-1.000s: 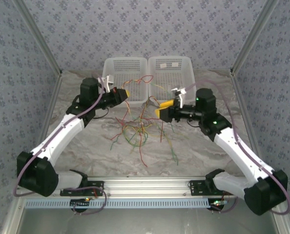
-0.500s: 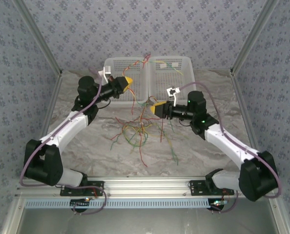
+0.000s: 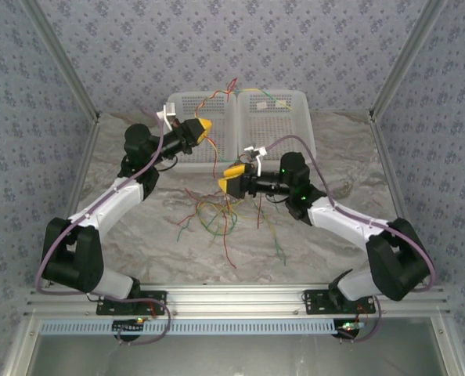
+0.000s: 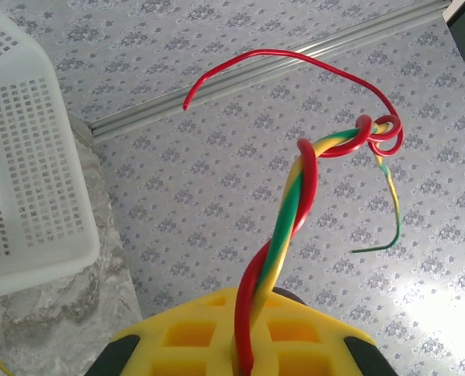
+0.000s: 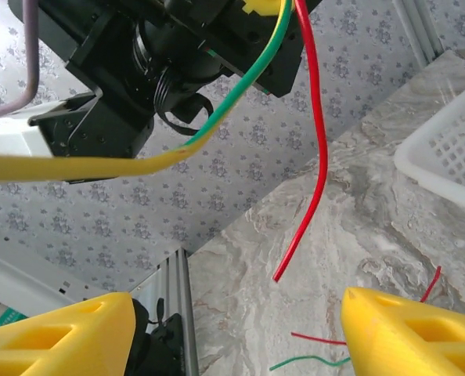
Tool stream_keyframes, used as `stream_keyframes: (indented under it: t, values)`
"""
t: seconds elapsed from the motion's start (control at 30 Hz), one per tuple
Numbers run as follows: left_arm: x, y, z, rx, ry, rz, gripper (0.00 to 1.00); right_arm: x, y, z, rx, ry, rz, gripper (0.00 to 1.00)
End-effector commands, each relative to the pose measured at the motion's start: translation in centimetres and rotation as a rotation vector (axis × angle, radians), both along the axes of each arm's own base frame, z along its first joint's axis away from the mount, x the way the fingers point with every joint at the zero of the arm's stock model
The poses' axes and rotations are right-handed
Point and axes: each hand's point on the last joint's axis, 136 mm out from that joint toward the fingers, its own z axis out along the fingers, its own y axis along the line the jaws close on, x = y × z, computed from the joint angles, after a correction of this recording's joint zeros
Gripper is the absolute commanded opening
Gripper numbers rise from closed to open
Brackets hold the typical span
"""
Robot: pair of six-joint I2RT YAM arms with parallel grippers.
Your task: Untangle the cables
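Observation:
The red cable has a loose end that hangs down. My right gripper should grab the red cable by that end and leave the yellow-green cable free, to untangle the two.
My left gripper (image 3: 204,128) is lifted in front of the white baskets and shut on two cables twisted together, one red and one yellow-green (image 4: 291,207). They leave its yellow fingers (image 4: 178,341) and curl into a knot of loops (image 4: 377,133). From above, their ends (image 3: 231,84) arch over the baskets. My right gripper (image 3: 231,178) hovers open over the loose pile of red, green, yellow and orange cables (image 3: 217,213) on the table. In the right wrist view a red cable end (image 5: 315,157) hangs between its spread fingertips (image 5: 68,337) without touching them, below a yellow-green cable (image 5: 225,94).
Two white perforated baskets (image 3: 187,110) (image 3: 291,117) stand side by side at the back of the marble table. Patterned walls close in the back and both sides. My left arm's black wrist (image 5: 138,70) is off to the left of the right gripper.
The left gripper has risen and pulled its twisted cables up over the baskets. The right arm has swung left toward the middle; its jaws narrowed, then spread again.

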Motion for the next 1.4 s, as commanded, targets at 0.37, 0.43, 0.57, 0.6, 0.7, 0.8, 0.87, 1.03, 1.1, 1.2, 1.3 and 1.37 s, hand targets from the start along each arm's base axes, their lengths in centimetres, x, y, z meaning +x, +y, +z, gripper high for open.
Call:
stream_keyframes:
  t: [0.37,0.43,0.57,0.6,0.7,0.8,0.87,1.03,1.1,1.2,1.3,1.37]
  values:
    - [-0.8,-0.4,-0.1,-0.034,-0.037,-0.003,0.0,5.5,2.4,2.2,0.077,-0.144,-0.154,0.45]
    - [-0.8,-0.4,-0.2,-0.035,-0.04,-0.004,0.0,5.6,2.5,2.0,0.054,-0.145,-0.163,0.29]
    - [-0.9,-0.3,0.0,-0.035,-0.052,-0.005,0.0,6.1,1.7,1.3,0.0,-0.142,-0.212,0.0]
    - [-0.9,-0.1,-0.1,-0.028,-0.053,0.001,0.0,6.1,1.4,1.0,-0.024,-0.144,-0.229,0.0]
    - [-0.9,0.4,-0.6,0.001,-0.064,0.026,0.32,6.1,0.2,0.1,-0.106,-0.155,-0.275,0.0]
    - [-0.8,1.2,-1.6,0.044,-0.06,0.067,0.54,5.3,-0.9,-0.3,-0.185,-0.166,-0.279,0.0]
    - [-0.8,1.7,-1.9,0.077,-0.064,0.091,0.57,4.3,-1.4,-0.3,-0.226,-0.164,-0.256,0.0]
    - [-2.8,3.0,-1.2,0.28,-0.183,0.168,0.59,2.4,-2.9,-0.9,-0.313,-0.104,-0.211,0.0]
    - [-4.4,3.5,-0.8,0.448,-0.279,0.22,0.58,1.3,-2.9,-1.0,-0.354,-0.076,-0.157,0.0]
    - [-7.9,2.0,0.2,0.698,-0.53,0.214,0.58,-0.4,-3.1,-1.1,-0.404,-0.061,-0.093,0.0]
    - [-10.5,-0.3,1.1,0.75,-0.717,0.123,0.6,-1.4,-3.4,-1.2,-0.451,-0.049,-0.054,0.0]
    - [-12.1,-2.0,1.3,0.756,-0.822,0.046,0.65,-2.2,-3.5,-1.0,-0.469,-0.05,-0.014,0.0]
